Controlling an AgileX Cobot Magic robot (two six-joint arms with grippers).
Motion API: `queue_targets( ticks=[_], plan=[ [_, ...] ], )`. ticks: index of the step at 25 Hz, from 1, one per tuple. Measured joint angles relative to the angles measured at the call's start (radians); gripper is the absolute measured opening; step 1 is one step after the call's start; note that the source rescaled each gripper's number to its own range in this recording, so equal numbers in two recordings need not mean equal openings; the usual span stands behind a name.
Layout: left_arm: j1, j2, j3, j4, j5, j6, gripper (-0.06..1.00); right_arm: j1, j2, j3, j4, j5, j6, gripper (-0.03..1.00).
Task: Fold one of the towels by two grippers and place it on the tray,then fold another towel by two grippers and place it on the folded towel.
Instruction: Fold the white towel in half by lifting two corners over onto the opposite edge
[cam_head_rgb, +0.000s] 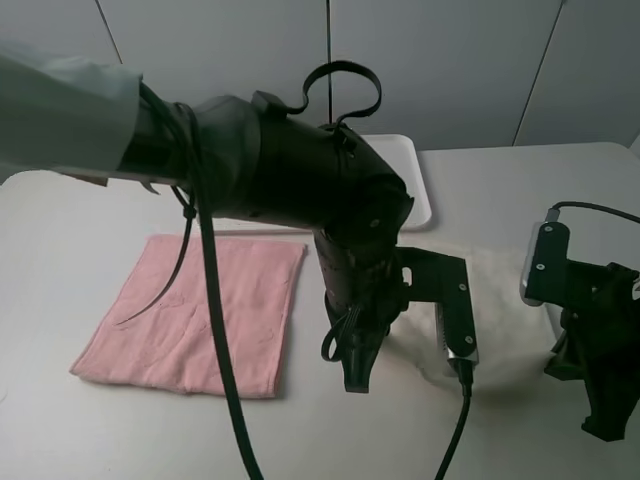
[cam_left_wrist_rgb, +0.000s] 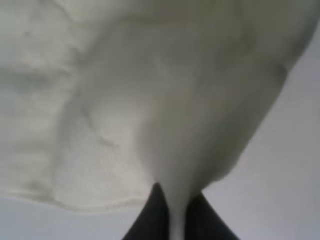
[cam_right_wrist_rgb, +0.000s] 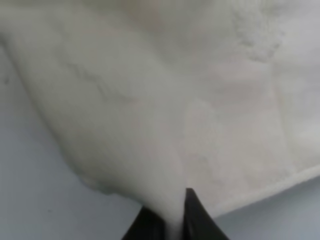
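Note:
The held fold (cam_head_rgb: 408, 345) hangs short of the cream-white towel's far edge (cam_head_rgb: 482, 250), so it's too early to let go. From here, my left gripper should keep holding the fold until I move it about 12 cm toward that far edge and about 3 cm up.
The cream-white towel (cam_head_rgb: 500, 300) lies spread out on the table right of centre, partly behind my left arm. My left gripper (cam_head_rgb: 358, 378) stands at its near left side. In the left wrist view the left gripper (cam_left_wrist_rgb: 175, 222) is shut on a raised fold of the cream-white towel (cam_left_wrist_rgb: 165, 110). My right gripper (cam_right_wrist_rgb: 172, 220) is likewise shut on a pinched edge of the towel (cam_right_wrist_rgb: 165, 110). The right arm (cam_head_rgb: 595, 320) stands at the towel's right side. The pink towel (cam_head_rgb: 195, 310) lies flat on the left. The white tray (cam_head_rgb: 412, 175) sits at the back, mostly hidden by the left arm.
The left arm's black cables (cam_head_rgb: 215, 330) cross over the pink towel. Bare table (cam_head_rgb: 100, 440) runs along the front, and grey wall panels stand behind the tray.

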Motion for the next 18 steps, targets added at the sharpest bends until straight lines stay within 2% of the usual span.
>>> queue_targets(
  ticks=[4, 8, 15, 18],
  plan=[
    [0.041, -0.036, 0.0, -0.069, -0.019, 0.0, 0.0, 0.0, -0.024, -0.041, 0.005, 0.058, 0.148, 0.0],
    [0.094, -0.039, -0.012, -0.121, -0.021, -0.041, 0.0, 0.0, -0.024, -0.112, 0.007, 0.065, 0.301, 0.0],
    [0.172, -0.039, -0.025, -0.15, -0.06, -0.126, 0.0, 0.0, -0.024, -0.168, 0.004, 0.005, 0.49, 0.0],
    [0.191, -0.039, -0.025, -0.175, -0.099, -0.139, 0.0, 0.0, -0.022, -0.168, -0.035, -0.023, 0.585, 0.0]
  ],
)
